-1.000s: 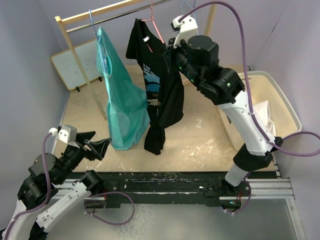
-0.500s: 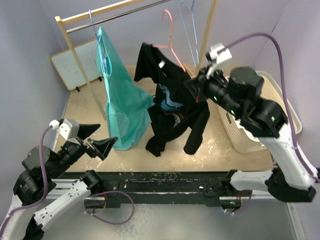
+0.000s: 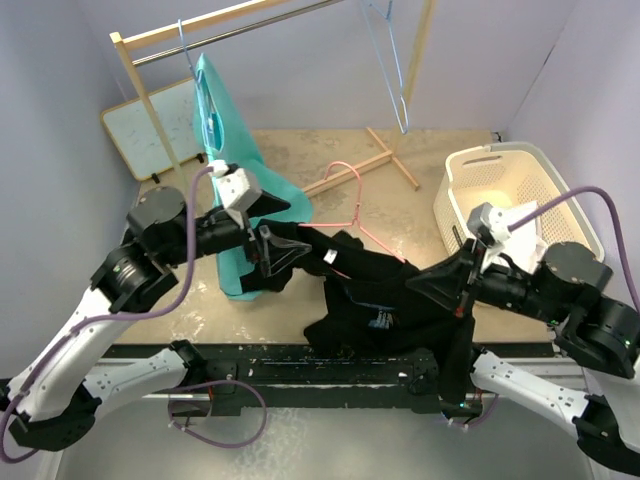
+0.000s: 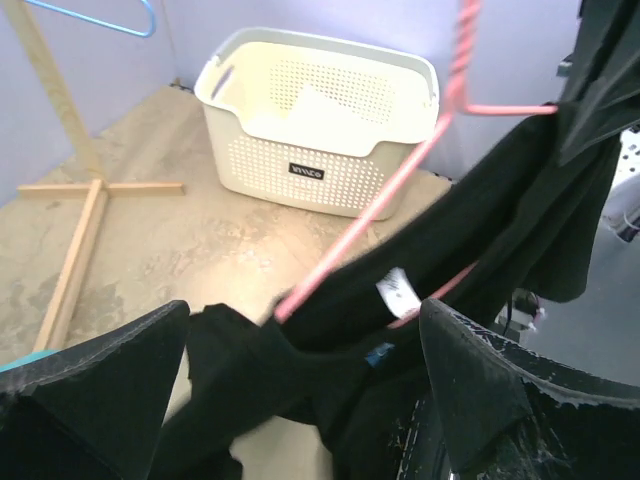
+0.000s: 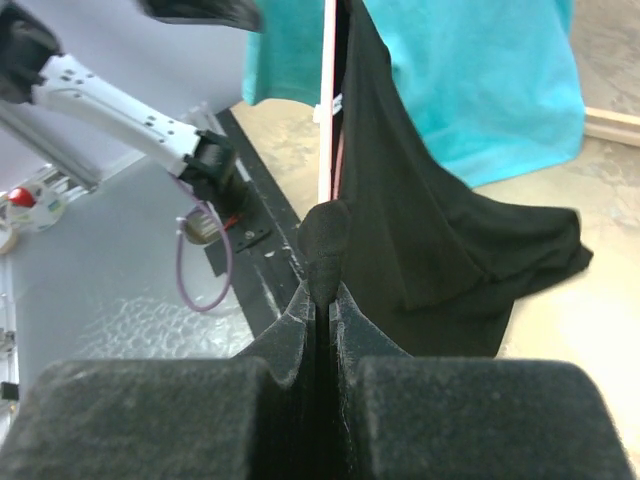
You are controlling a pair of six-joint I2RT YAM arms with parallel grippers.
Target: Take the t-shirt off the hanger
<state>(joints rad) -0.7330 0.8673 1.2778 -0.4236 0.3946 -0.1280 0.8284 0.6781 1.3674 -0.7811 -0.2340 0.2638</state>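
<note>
I will next grab the pink hanger's arm at the t-shirt's collar with my left gripper, so the hanger's opposite arm stays free to slip out.
The black t-shirt hangs low over the near table edge, still draped on the pink hanger, which is off the rail. My right gripper is shut on a fold of the shirt's right side; in the right wrist view the pinched fabric bulges above the closed gripper, and the hanger runs up beside it. My left gripper is open at the shirt's left shoulder. In the left wrist view its gripper spans the black t-shirt and the white label, gripping nothing.
A teal shirt hangs from a blue hanger on the wooden rack's rail, just behind my left gripper. An empty blue hanger hangs further right. A cream laundry basket stands at the right, a whiteboard leans at the back left.
The right gripper has pulled the black t-shirt and pink hanger off the rail, down toward the near edge. The left arm has risen to the shirt's left shoulder and its jaws have opened wide.
</note>
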